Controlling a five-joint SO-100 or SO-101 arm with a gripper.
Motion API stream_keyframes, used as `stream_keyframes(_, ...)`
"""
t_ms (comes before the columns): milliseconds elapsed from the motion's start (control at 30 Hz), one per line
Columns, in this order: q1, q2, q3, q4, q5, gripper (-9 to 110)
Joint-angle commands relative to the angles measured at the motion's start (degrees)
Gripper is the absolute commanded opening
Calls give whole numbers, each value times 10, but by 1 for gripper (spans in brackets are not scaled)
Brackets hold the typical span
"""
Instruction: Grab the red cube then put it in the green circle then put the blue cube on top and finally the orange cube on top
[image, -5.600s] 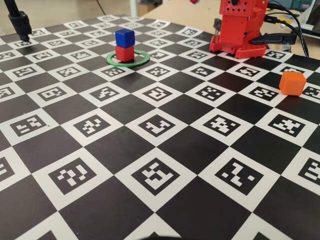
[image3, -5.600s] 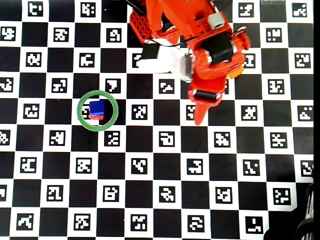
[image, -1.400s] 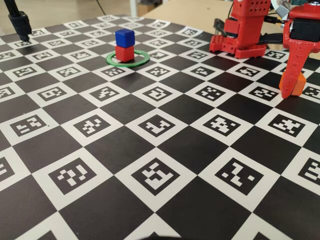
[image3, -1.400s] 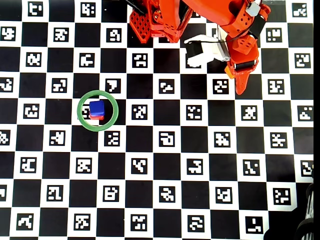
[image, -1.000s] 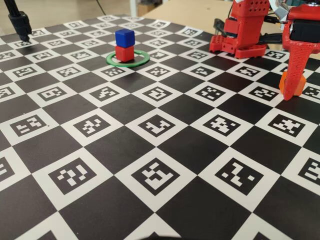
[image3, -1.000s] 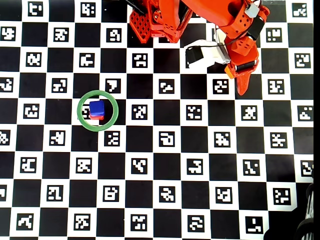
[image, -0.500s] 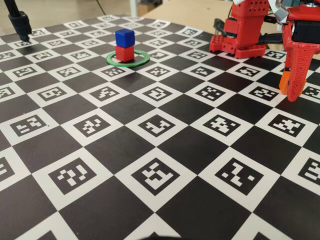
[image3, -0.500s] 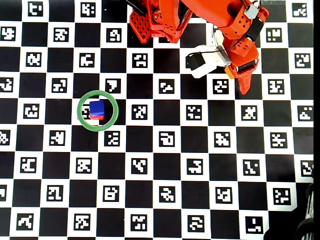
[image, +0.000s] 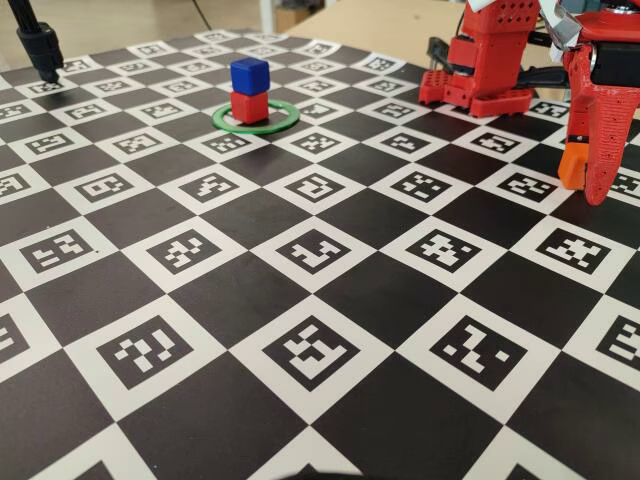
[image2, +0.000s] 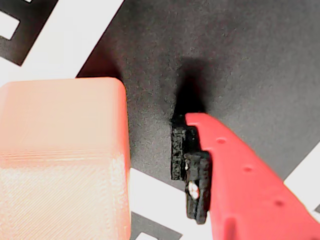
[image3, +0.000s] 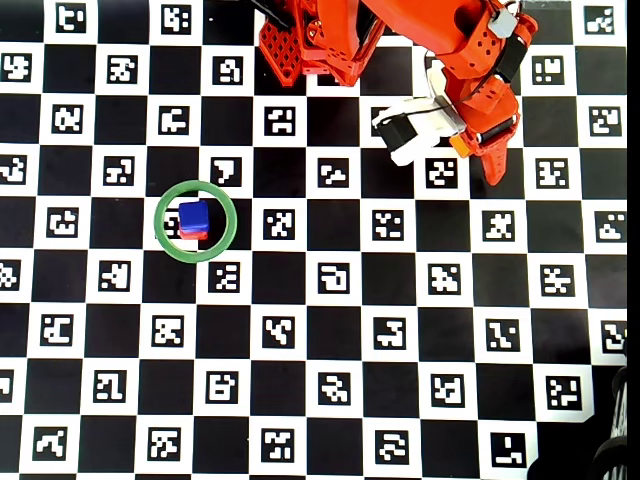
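Observation:
The orange cube (image: 571, 165) goes on top of the stack, on the blue cube (image: 249, 74). My gripper should grab it by its two opposite sides next.
The red cube (image: 249, 106) sits inside the green circle (image: 285, 120) with the blue cube (image: 249, 74) stacked on it. From overhead only the blue cube (image3: 193, 215) and a red sliver show inside the green circle (image3: 196, 258). The orange cube (image: 571, 165) rests on the board at the right, partly hidden behind my red gripper (image: 585, 180). In the wrist view the orange cube (image2: 62, 155) fills the left. One red finger (image2: 235, 180) stands to its right with a bare gap between them. The other finger is out of view. The gripper is open, down beside the cube.
The arm's red base (image: 480, 70) stands at the back right with black cables behind it. A black stand (image: 38, 45) rises at the back left corner. The checkered marker board (image: 320, 300) covers the whole table.
The gripper has shifted slightly right in the fixed view and its finger now covers the right side of the orange cube. No cube has moved.

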Motion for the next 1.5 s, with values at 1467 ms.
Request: stream_keyframes(1467,18,27,-154,130,-4,4)
